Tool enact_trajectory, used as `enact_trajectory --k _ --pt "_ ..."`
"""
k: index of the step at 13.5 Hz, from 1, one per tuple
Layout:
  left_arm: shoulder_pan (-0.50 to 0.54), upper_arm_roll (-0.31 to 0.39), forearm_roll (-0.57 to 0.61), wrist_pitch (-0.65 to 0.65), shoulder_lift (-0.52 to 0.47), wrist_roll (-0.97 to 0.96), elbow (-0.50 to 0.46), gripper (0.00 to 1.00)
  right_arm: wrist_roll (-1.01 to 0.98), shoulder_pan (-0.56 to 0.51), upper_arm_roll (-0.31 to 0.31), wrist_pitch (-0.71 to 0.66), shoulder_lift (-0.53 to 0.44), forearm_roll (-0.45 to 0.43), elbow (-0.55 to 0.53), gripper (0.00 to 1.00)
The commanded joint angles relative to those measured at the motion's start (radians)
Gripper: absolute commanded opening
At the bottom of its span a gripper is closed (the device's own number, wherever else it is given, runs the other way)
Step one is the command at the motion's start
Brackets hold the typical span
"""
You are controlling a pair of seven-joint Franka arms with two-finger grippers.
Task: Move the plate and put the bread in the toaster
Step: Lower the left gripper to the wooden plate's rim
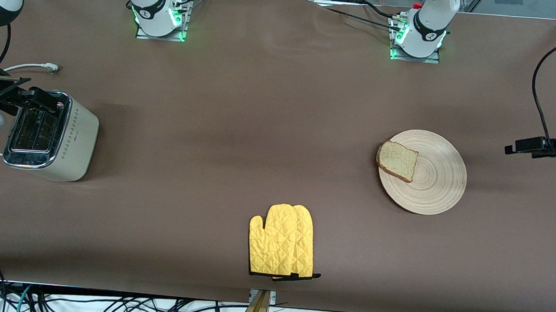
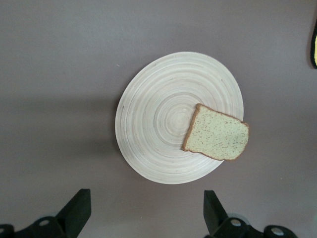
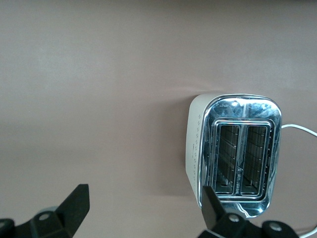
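The plate with its bread should go toward the toaster [image 1: 74, 138], so my left gripper will next grab the plate by its grooved rim [image 1: 460, 181].
The plate [image 1: 438, 185] [image 2: 153, 124], round and pale with ring grooves, lies on the brown table toward the left arm's end. The bread [image 1: 397, 161] [image 2: 216, 140] lies flat on the plate's rim on the side toward the right arm's end, one corner hanging just over the edge. My left gripper [image 1: 515, 147] [image 2: 146, 198] hangs open and empty over bare table beside the plate. The toaster [image 1: 74, 138] [image 3: 195, 144] stands at the right arm's end, both slots empty. My right gripper [image 1: 45, 99] [image 3: 144, 196] is open and empty, up over the toaster's edge.
Two yellow oven mitts lie overlapping mid-table, nearer the front camera than the plate. The toaster's white cord [image 1: 27, 67] [image 3: 299, 130] trails toward the robots' bases. A black cable [image 1: 540, 95] loops above the left arm's end.
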Motion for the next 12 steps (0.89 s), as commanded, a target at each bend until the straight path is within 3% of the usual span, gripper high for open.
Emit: enact_trajectory --k 1,5,12 --pt "0.019 -0.014 -0.058 -0.017 0.121 0.094 0.058 1.00 0.008 -0.009 0.008 -0.004 0.009 -0.008 0.021 1.00" --pt "0.114 -0.014 -0.234 -0.011 0.279 0.405 0.053 1.00 0.003 -0.009 0.008 -0.004 0.009 -0.007 0.021 1.00" --pt "0.178 -0.014 -0.356 0.066 0.417 0.617 0.045 1.00 0.009 -0.009 0.008 -0.005 0.009 -0.008 0.021 1.00"
